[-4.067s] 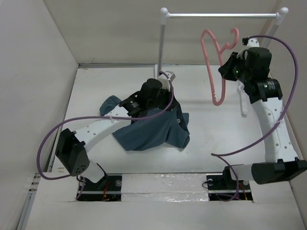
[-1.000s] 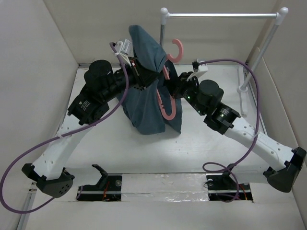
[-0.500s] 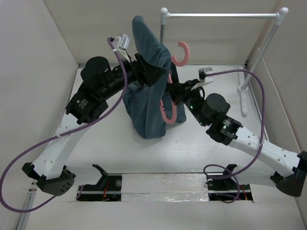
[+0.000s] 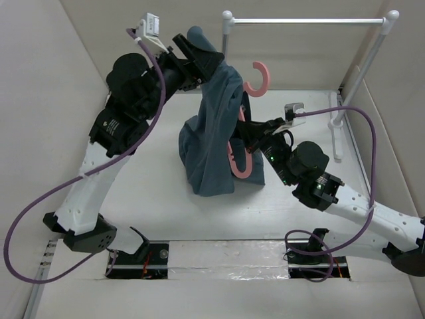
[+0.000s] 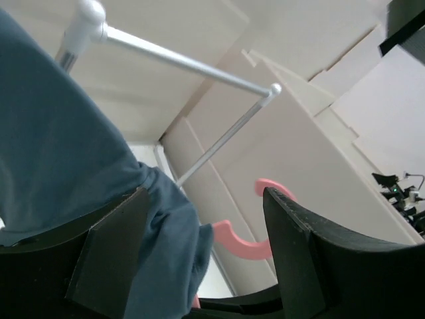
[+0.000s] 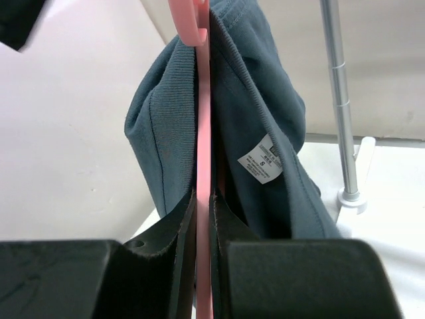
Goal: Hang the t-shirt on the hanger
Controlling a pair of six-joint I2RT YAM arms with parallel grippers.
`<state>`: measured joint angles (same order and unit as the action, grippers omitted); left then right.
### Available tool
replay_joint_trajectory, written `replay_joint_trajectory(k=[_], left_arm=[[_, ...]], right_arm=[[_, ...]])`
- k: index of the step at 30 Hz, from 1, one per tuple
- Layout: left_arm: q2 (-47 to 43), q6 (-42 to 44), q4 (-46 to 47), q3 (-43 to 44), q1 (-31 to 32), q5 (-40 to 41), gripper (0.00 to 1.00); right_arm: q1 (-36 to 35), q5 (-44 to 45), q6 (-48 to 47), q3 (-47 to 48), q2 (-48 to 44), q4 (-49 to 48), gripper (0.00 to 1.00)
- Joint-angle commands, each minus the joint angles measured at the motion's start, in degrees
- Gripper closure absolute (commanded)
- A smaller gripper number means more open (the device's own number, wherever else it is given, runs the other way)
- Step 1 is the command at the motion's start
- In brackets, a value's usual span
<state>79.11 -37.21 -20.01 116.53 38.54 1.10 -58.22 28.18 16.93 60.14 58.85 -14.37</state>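
The lower bar [image 4: 239,165] should stay free to dress, so my left gripper should next pick up the t-shirt's fold around the hanger [image 4: 255,83] beside the hanger's hook.
The dark teal t-shirt [image 4: 211,139] hangs in a long fold, its top draped over one finger of my left gripper [image 4: 199,56]. That gripper is raised at the back and stands open; in the left wrist view, fabric [image 5: 66,153] lies against its left finger [image 5: 109,256]. The pink hanger [image 4: 255,83] shows its hook beside the shirt and its lower bar [image 4: 239,165] pokes out of the cloth. My right gripper [image 4: 250,136] is shut on the hanger bar [image 6: 202,133], with the neck opening and white label [image 6: 261,159] around it.
A white rail [image 4: 305,21] on two posts spans the back right; its left post [image 4: 225,40] stands just behind the shirt and its right post [image 4: 362,73] slants to a foot [image 6: 352,199] on the table. Walls close in the left, back and right.
My left gripper has opened, let go of the fabric and risen up and to the left. The right arm has carried the hanger well to the left, into the shirt, and the shirt has been lifted off the table.
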Motion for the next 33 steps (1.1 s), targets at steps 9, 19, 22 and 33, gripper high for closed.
replay_joint_trajectory(k=[9, 19, 22, 33], left_arm=[[4.2, -5.4, 3.1, -3.8, 0.2, 2.8, 0.29], [7.7, -7.5, 5.9, -6.1, 0.2, 5.7, 0.26], [8.5, -8.4, 7.4, -7.3, 0.2, 5.5, 0.25], [7.8, -11.0, 9.4, -10.3, 0.2, 3.2, 0.42]], right_arm=[[-0.4, -0.1, -3.0, 3.6, -1.3, -3.8, 1.00], [-0.4, -0.9, -3.1, 5.0, 0.1, -3.2, 1.00], [-0.4, -1.0, -3.9, 6.5, 1.6, -3.4, 1.00], [-0.4, -1.7, -8.6, 13.9, 8.6, -5.0, 1.00]])
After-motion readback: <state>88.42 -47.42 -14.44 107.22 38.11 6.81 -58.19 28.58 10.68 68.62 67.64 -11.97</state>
